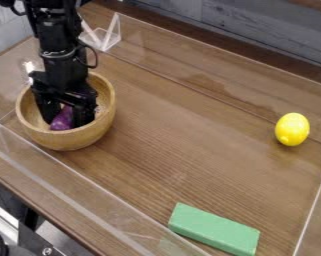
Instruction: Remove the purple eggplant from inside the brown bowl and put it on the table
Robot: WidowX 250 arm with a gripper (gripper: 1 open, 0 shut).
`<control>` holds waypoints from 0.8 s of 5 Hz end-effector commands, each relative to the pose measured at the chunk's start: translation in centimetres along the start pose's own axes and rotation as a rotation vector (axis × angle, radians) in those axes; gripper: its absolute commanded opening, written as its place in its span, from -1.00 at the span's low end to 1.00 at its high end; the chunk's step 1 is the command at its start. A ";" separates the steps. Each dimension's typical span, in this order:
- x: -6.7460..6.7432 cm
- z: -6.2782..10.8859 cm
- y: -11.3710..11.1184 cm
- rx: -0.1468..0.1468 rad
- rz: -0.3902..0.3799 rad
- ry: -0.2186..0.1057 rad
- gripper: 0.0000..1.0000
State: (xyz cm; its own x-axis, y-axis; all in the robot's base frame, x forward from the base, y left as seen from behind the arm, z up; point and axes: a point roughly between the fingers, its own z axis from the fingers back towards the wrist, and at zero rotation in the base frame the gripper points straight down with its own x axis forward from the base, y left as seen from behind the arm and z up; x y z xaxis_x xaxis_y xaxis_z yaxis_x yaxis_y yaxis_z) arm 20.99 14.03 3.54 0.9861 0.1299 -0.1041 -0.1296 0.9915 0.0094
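My gripper's fingers reach down on either side of the purple eggplant inside the brown bowl, so my gripper needs to close. Closing now would hold it now.
The brown bowl sits at the left of the table. Inside it lies the purple eggplant, partly hidden by the gripper. My black gripper points straight down into the bowl, its jaws open with one finger on each side of the eggplant. Whether the fingers touch the eggplant is not clear.
A yellow lemon rests at the right side. A flat green block lies near the front edge. Low clear acrylic walls run around the tabletop, with a clear piece standing behind the arm.
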 end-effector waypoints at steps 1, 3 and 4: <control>0.7 0.8 0.4 0.015 0.004 -0.032 1.00; 0.7 1.9 0.2 0.000 0.021 -0.040 -1.00; 0.8 3.2 -0.1 -0.014 0.031 -0.051 -1.00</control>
State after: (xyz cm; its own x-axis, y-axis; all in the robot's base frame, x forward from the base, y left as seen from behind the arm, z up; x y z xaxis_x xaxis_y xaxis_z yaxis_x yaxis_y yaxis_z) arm 21.15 13.52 4.97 0.9802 0.1596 -0.1173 -0.1640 0.9861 -0.0285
